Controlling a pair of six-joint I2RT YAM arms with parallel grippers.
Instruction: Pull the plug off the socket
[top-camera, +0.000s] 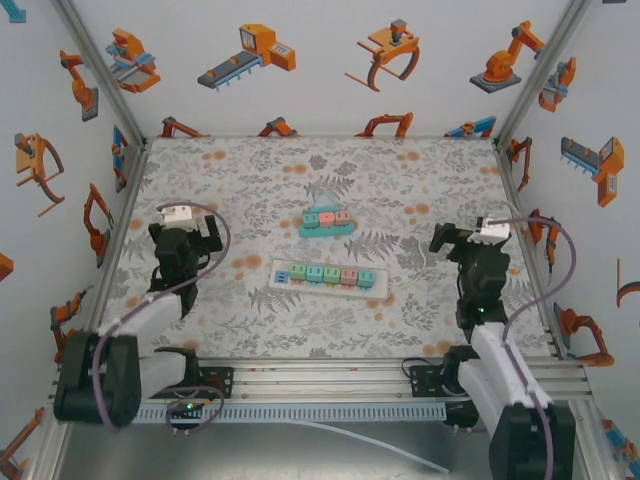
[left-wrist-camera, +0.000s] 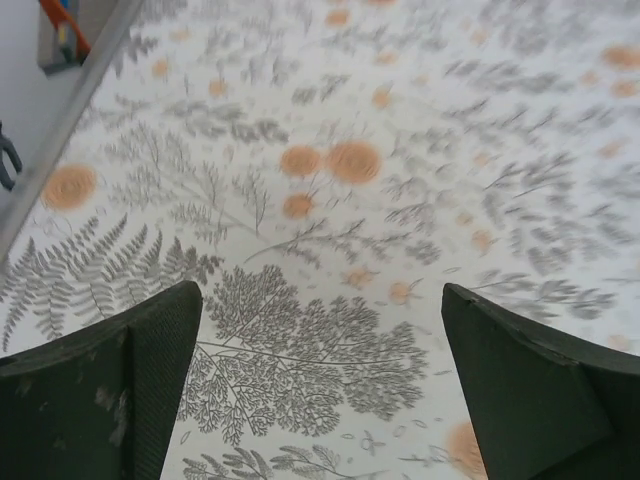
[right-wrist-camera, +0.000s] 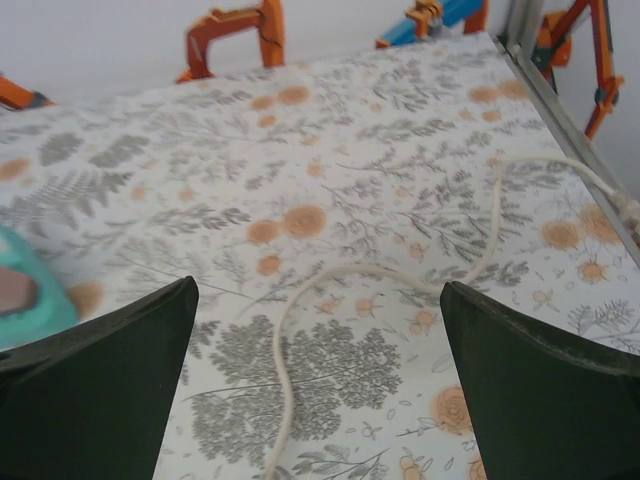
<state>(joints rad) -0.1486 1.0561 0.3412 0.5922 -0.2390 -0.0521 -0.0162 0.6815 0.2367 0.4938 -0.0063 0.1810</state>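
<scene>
The robot needs to pull the end teal plug off the socket strip (top-camera: 283, 268), so the right gripper should next grab the plug across its opposite sides.
A white socket strip (top-camera: 283, 268) lies at the table's centre with several coloured plugs (top-camera: 331, 275) seated in a row along it. Behind it sits a teal socket base (top-camera: 327, 230) carrying three pink and teal plugs (top-camera: 326, 218); its teal corner (right-wrist-camera: 40, 295) shows at the left edge of the right wrist view. My left gripper (top-camera: 188, 238) (left-wrist-camera: 320, 300) hovers open over bare cloth, left of the strip. My right gripper (top-camera: 456, 242) (right-wrist-camera: 318, 295) is open too, right of the strip, with a thin white cord (right-wrist-camera: 285, 350) on the table between its fingers.
The table wears a fern-and-flower cloth (top-camera: 250, 190). Walls with robot pictures and aluminium frame rails (top-camera: 132, 205) close in the left, back and right sides. The white cord runs off toward the right rail (right-wrist-camera: 565, 110).
</scene>
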